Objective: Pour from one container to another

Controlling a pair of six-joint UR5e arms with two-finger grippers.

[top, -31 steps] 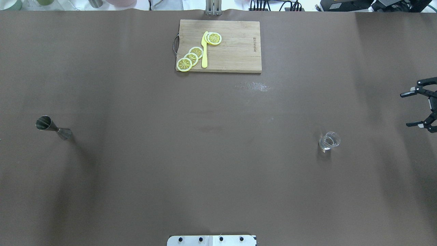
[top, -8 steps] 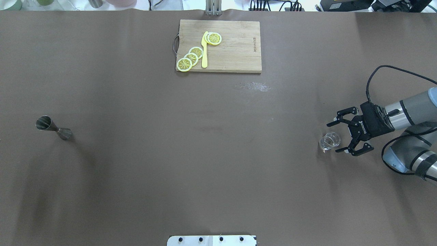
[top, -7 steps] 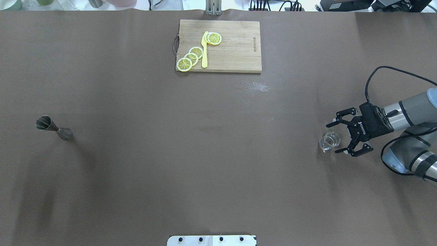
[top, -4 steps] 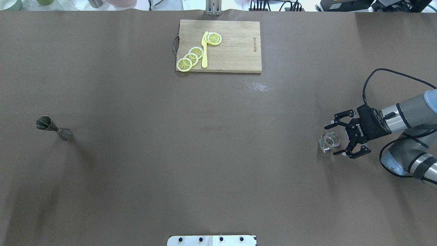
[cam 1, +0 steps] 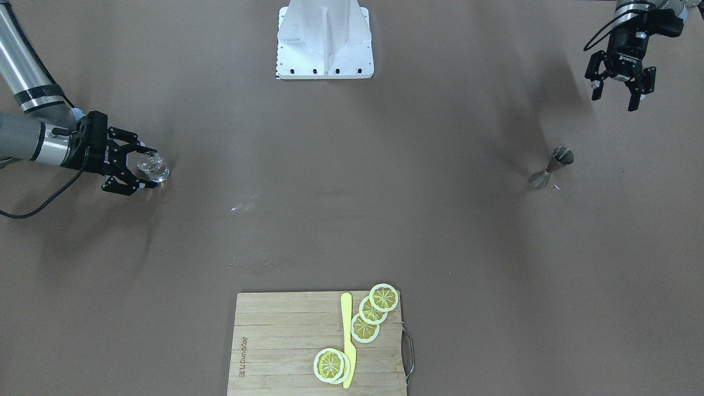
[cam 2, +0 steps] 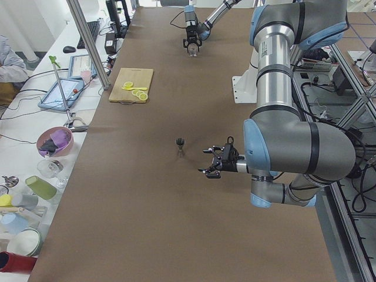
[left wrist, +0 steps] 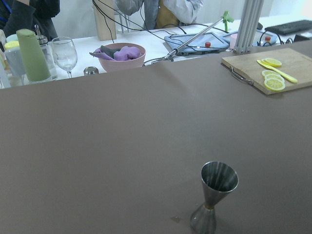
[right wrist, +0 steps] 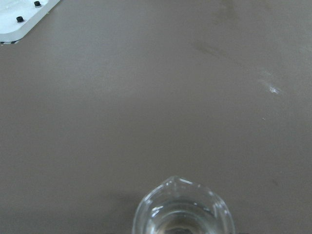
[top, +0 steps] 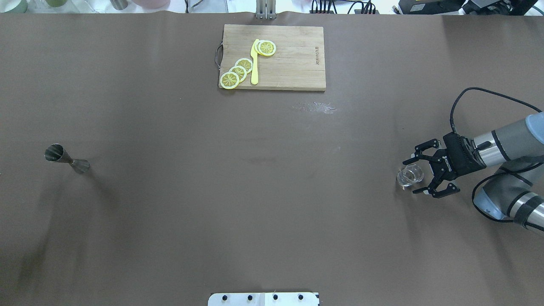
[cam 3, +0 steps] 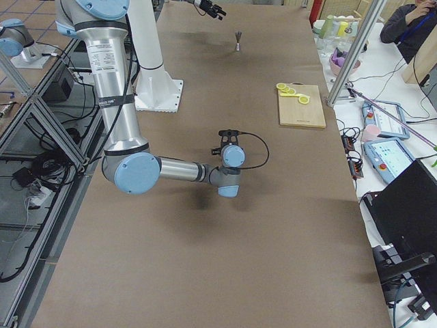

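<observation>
The clear glass tumbler's spout (right wrist: pixel 172 180) has to stay free to pour into the jigger, so my right gripper should grab the tumbler by its body (right wrist: pixel 183 218).
The grey metal jigger (top: pixel 67 158) stands upright on the brown table at the far left, also shown in the front view (cam 1: pixel 551 168) and close up in the left wrist view (left wrist: pixel 214 200). My left gripper (cam 1: pixel 612 102) hangs open behind it, apart from it, and is out of the overhead view. The small clear glass tumbler (top: pixel 410 175) stands at the right. My right gripper (top: pixel 409 177) is open, low and level, with one finger on each side of the glass (cam 1: pixel 153 166); no contact shows. The right wrist view has the glass (right wrist: pixel 183 209) at its bottom edge.
A wooden cutting board (top: pixel 293 59) with lemon slices and a yellow knife lies at the far middle. A faint whitish smear (top: pixel 316 107) marks the table near it. The white robot base plate (cam 1: pixel 323 38) is at the near middle. A pink bowl (left wrist: pixel 117 56) and glassware stand beyond the far edge.
My right gripper came in from the right edge, dropped towards the tumbler and slid forward until its open fingers flank it. The jigger and tumbler have not moved.
</observation>
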